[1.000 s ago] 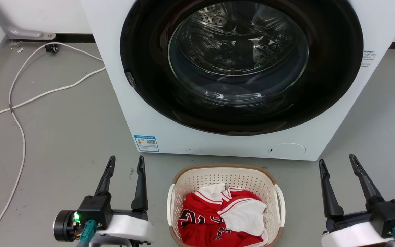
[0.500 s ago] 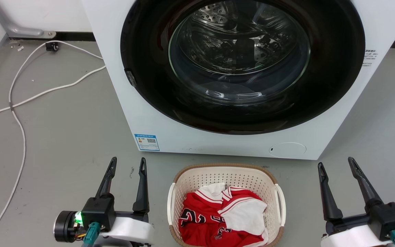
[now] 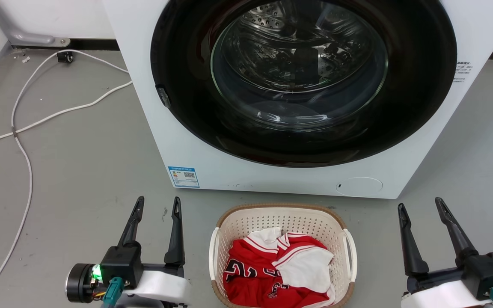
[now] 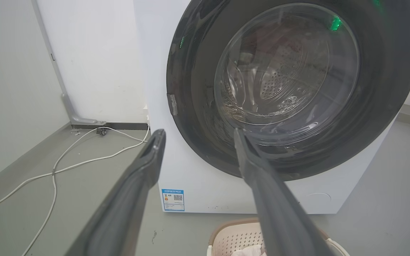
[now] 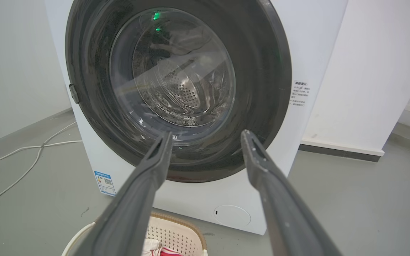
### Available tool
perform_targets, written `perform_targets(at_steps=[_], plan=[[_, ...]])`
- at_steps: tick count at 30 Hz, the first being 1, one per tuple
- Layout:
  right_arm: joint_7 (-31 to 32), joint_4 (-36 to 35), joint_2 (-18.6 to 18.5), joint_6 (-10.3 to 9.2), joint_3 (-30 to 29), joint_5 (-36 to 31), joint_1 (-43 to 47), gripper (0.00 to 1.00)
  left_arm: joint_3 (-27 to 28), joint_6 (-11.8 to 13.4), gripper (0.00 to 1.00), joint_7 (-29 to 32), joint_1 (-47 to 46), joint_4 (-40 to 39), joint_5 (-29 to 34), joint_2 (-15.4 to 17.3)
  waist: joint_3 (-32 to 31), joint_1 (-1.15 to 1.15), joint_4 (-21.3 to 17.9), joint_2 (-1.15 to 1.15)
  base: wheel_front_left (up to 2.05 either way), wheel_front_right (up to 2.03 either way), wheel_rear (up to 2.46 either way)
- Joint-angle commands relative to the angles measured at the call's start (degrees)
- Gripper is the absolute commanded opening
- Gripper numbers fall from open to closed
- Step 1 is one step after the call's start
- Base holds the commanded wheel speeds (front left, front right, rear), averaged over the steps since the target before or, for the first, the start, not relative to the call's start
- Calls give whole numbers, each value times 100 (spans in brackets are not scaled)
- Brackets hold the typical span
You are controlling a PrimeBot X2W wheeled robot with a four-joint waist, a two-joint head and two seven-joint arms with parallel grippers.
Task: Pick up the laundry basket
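The left gripper grabs the laundry basket by its slim white loop handle [image 3: 213, 254] next, since the perforated body [image 3: 286, 220] spreads far wider than its open fingers.
The laundry basket [image 3: 246, 224] is cream perforated plastic with a brown rim and white loop handles on its two sides. It stands on the grey floor in front of the washing machine and holds red and white clothes [image 3: 280, 269]. Its far rim also shows low in the left wrist view [image 4: 233, 233] and in the right wrist view [image 5: 176, 231]. My left gripper [image 3: 157, 204] hovers open to the basket's left, fingers apart with nothing between them. To the basket's right my right gripper [image 3: 420, 206] is open and holds nothing. Neither touches the basket.
A white front-loading washing machine [image 3: 186, 128] with a large dark round door [image 3: 302, 81] stands right behind the basket. White cables [image 3: 28, 124] trail over the floor at the left. Bare grey floor lies on both sides of the basket.
Both grippers have dropped slightly lower in the head view, and that view has shifted a little. The basket stays where it was.
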Motion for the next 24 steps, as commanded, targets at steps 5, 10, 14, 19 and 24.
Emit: perform_targets(at_steps=[5,10,14,19,24], plan=[[-14,30,-9,-2,-11,86,-39,100,8,11,100,-16,43,7,29,9,18,0,-6,0,0,0,0],[-14,29,-9,-2,-21,129,-64,100,14,21,100,-16,11,12,28,9,55,0,-6,0,0,0,0],[-14,-12,-9,-2,-23,141,-132,100,24,12,100,-16,-69,4,40,9,152,0,-19,0,0,0,0],[-14,-13,-8,-2,16,64,-335,100,71,-70,100,-16,-282,60,135,8,415,0,-45,0,0,0,0],[-14,196,-8,-2,28,-52,-767,100,163,-266,100,-16,-725,294,302,20,888,0,-57,0,0,0,0]])
